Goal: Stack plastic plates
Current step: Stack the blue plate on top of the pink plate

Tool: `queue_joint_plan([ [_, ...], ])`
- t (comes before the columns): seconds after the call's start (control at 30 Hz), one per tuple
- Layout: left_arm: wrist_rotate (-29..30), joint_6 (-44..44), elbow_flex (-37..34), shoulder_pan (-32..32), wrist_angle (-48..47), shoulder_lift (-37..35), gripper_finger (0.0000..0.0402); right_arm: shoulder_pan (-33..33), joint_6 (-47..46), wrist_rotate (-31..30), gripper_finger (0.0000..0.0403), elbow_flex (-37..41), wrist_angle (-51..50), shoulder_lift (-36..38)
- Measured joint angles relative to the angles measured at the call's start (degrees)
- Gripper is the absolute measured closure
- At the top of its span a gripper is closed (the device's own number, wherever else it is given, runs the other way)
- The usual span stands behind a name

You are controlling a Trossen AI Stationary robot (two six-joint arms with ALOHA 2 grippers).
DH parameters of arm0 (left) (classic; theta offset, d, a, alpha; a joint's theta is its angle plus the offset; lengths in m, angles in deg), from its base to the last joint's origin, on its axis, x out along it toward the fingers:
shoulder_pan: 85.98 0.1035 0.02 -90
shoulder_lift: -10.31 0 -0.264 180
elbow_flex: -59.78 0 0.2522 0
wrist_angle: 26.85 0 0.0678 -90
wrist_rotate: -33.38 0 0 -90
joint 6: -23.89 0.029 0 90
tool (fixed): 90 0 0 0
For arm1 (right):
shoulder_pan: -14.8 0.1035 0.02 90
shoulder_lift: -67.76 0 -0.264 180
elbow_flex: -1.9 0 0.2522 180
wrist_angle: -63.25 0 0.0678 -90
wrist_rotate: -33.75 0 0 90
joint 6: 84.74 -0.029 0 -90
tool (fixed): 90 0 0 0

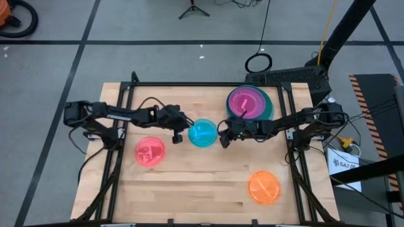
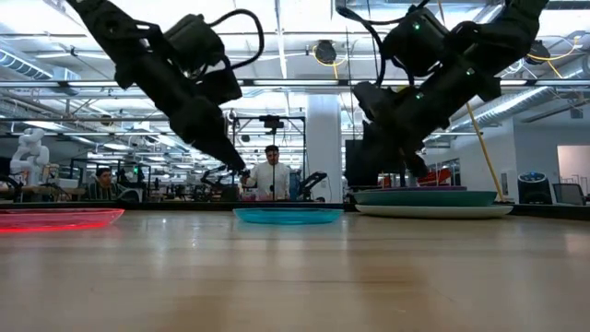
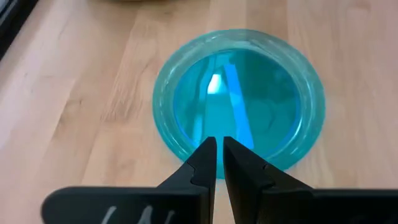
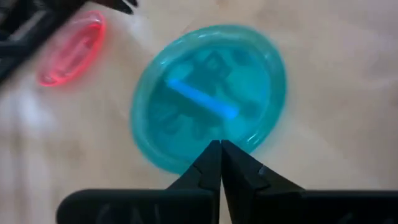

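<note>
The fingers of my right gripper are shut above the cyan plate [image 1: 202, 133], so next they open again, then go down and close on the plate's rim.
A small cyan plate [image 1: 202, 133] lies flat on the wooden table's middle. My left gripper [image 3: 219, 144] hangs shut just above the plate's left rim [image 1: 178, 137]. My right gripper [image 4: 220, 144] hangs shut just above its right rim [image 1: 223, 140]. In the low view both sets of fingertips stay clear of the table, left gripper [image 2: 240, 167] and right gripper [image 2: 419, 171]. At the far right a pink plate [image 1: 245, 102] rests on a stack of larger plates with a dark green plate [image 1: 271, 108] showing. A pink-red plate [image 1: 149, 152] lies at the left and an orange plate [image 1: 264, 187] at the near right.
Black frame rails [image 1: 120, 126] run along the table's left and right sides, and bare wood lies along the near edge. People [image 2: 270, 173] stand in the room beyond the far edge.
</note>
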Motion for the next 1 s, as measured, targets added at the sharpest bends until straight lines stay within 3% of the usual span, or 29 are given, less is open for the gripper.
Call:
queue_joint_plan([
  [0.17,-0.01,0.40,0.05,-0.02,0.49,1.52,0.0366,0.10,-6.58,4.37,0.0347,0.00,-0.31,-0.02],
  [0.5,-0.14,-1.06,0.04,-0.57,6.19,4.12,0.0366,0.19,-15.46,0.94,0.0250,0.01,-3.40,-1.24],
  [0.9,1.82,-3.73,0.11,-1.66,8.17,7.00,0.0366,0.20,-15.18,-1.77,0.0242,-0.04,-3.39,-1.18],
  [1.0,1.83,-3.71,0.11,-1.66,7.35,7.00,0.0366,0.48,-9.97,-1.80,0.0242,-0.04,-3.39,-1.18],
])
